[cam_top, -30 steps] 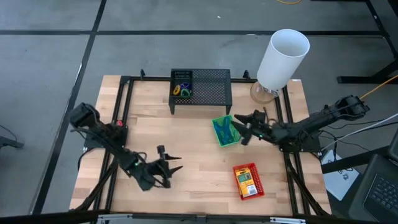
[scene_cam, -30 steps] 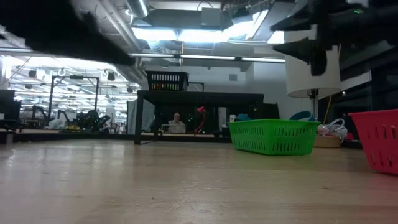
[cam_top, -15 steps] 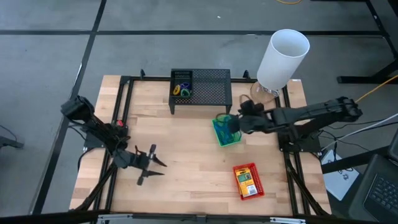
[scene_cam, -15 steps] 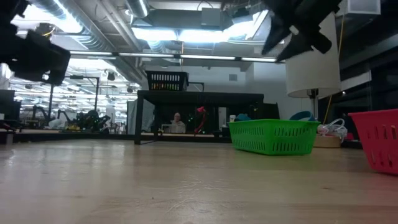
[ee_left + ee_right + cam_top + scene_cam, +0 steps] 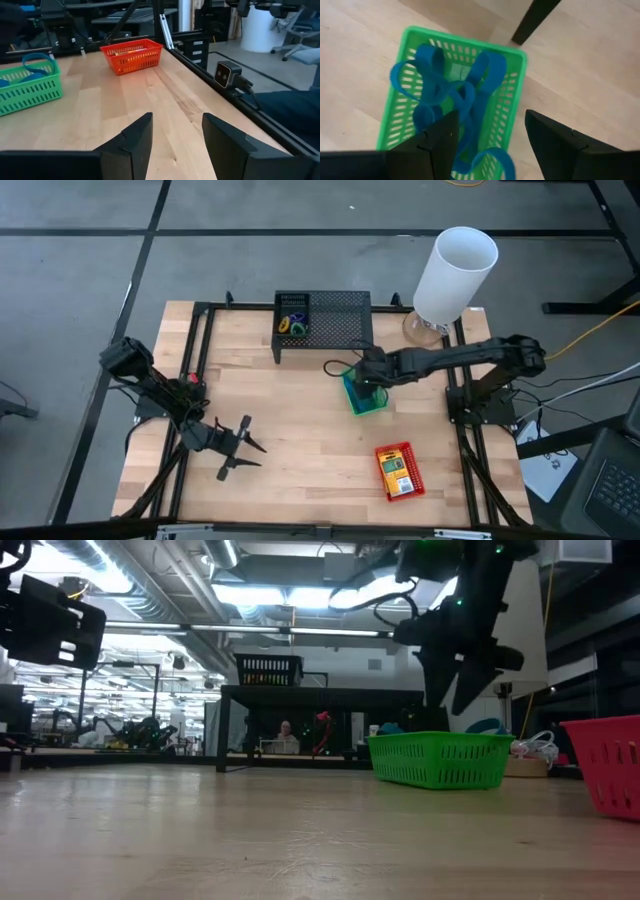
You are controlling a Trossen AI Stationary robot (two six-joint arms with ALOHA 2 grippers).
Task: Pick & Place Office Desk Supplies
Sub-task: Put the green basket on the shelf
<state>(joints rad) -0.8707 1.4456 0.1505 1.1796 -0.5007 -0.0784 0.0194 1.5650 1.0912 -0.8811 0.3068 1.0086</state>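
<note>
My right gripper is about to grab the green basket by its long side rim [image 5: 515, 100], so that I can set it on the mesh stand.
A green basket [image 5: 362, 394] stands on the table right of centre with several blue band loops [image 5: 445, 95] piled in it. My right gripper [image 5: 490, 135] is open and points down just above the basket's far end; it also shows in the high view [image 5: 368, 376] and the low view [image 5: 455, 690]. I see it touch nothing. A red basket [image 5: 398, 471] with yellow-and-green packs stands near the front right. A small black basket [image 5: 292, 316] with coloured rings sits on the mesh stand. My left gripper [image 5: 240, 448] is open and empty over the table's front left.
The wide black mesh stand [image 5: 340, 320] stands at the far middle. The tall white cylinder [image 5: 455, 272] stands at the far right corner. Black frame rails [image 5: 190, 370] run along the table's sides. Bare wood lies between the two grippers.
My right gripper has swung from the table's right side toward its left, tipped to point down, and come to hang over the green basket. My left gripper has drawn back a little toward the table's left edge, then kept still.
</note>
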